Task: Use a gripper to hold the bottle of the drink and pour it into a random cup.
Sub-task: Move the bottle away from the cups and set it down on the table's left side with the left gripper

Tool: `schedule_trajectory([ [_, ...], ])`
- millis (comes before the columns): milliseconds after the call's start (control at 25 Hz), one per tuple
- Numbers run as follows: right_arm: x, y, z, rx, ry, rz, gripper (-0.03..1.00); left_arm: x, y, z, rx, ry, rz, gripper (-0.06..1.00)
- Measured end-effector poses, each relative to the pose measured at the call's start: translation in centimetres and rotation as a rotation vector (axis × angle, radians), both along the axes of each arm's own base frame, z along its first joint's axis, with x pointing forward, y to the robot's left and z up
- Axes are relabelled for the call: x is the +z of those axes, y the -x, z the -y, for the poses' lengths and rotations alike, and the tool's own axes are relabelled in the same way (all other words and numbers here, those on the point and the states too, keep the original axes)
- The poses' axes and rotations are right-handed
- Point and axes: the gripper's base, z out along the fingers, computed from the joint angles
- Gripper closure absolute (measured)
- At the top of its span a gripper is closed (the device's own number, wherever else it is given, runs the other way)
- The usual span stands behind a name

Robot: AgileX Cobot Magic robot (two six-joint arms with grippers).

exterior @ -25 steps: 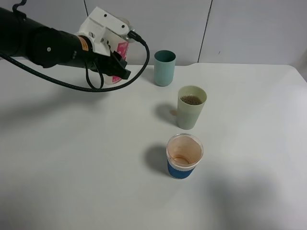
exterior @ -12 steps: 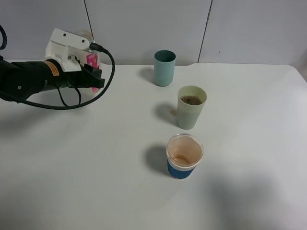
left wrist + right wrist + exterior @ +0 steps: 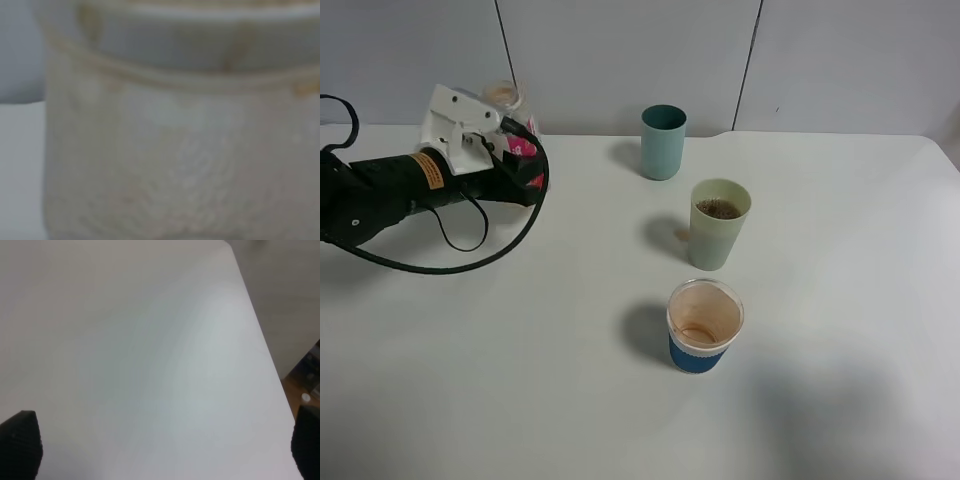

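Observation:
The bottle should stay held in my left gripper from here and be lowered about 6 cm until its base is on the tabletop, and only then should I let go. The bottle's pink label (image 3: pixel 524 148) and base hang above the tabletop.
My left gripper (image 3: pixel 523 172) is low over the table's back left and is shut on the bottle (image 3: pixel 503 96). The bottle stands about upright, with its pink label showing between the black fingers and its open neck above the white jaw housing. In the left wrist view the bottle (image 3: pixel 180 150) fills the frame, blurred and clear-walled; no drink is visible in it there. The pale yellow-green cup (image 3: pixel 718 228) stands right of centre with brown drink (image 3: pixel 719 208) inside. My right gripper (image 3: pixel 162 442) is open and empty over bare table, and is out of the exterior high view.
A darker teal tumbler (image 3: pixel 663 142) stands at the back middle. A clear cup with a blue sleeve (image 3: pixel 704 328), with brown residue inside, stands in front of the yellow-green cup. The table's edge (image 3: pixel 265 355) runs close beside my right gripper.
My left arm has swung left, away from the teal tumbler, and come down toward the back left of the table with the bottle in it. The cups have not moved.

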Motion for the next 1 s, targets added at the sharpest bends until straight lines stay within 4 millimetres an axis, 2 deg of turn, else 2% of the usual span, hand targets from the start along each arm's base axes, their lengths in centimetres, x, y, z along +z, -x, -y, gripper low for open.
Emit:
schedule_trajectory([
  [560, 0.0, 0.0, 0.0, 0.0, 0.0, 0.0, -0.02, -4.0, 0.2, 0.5, -0.096, -0.087, -0.027, 0.62],
  [1000, 0.0, 0.0, 0.0, 0.0, 0.0, 0.0, -0.02, -4.3, 0.4, 0.7, -0.129, -0.098, -0.029, 0.62],
])
